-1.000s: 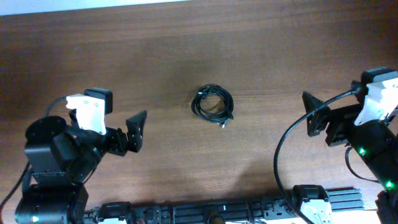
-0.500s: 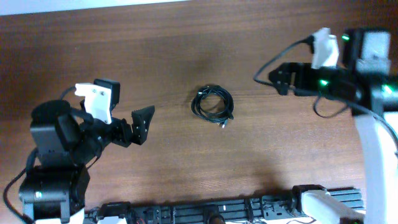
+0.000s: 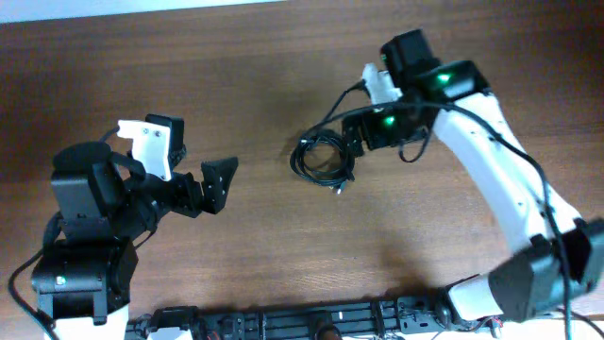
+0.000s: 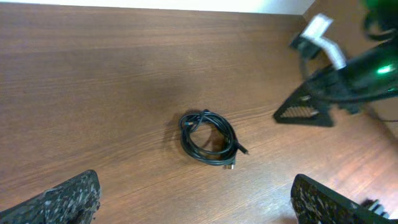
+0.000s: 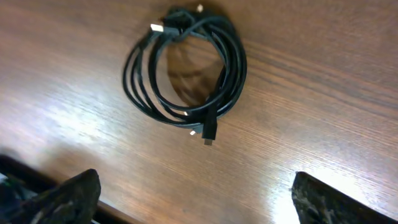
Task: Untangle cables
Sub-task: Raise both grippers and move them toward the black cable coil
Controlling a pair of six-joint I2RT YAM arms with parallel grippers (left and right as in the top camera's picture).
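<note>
I should grab bundled cables at one side of the coil with my right gripper, so other loops stay free for my left gripper to untangle.
The cables (image 3: 323, 161) lie as one tangled black coil on the brown table, with small plug ends sticking out. They also show in the left wrist view (image 4: 208, 137) and the right wrist view (image 5: 186, 71). My right gripper (image 3: 357, 137) is open and empty, hovering just right of and above the coil; its fingers frame bare wood below the coil (image 5: 193, 193). My left gripper (image 3: 222, 184) is open and empty, well left of the coil, its fingertips at the lower corners of its wrist view (image 4: 196, 202).
The wooden table (image 3: 283, 57) has its far edge against a white wall at the top. The right arm (image 3: 491, 123) reaches across from the lower right. A black rail (image 3: 321, 321) runs along the near edge.
The right arm has swung from the right side of the table to the centre, bringing its open gripper beside the coil. The left gripper has shifted slightly right. The cables have not moved.
</note>
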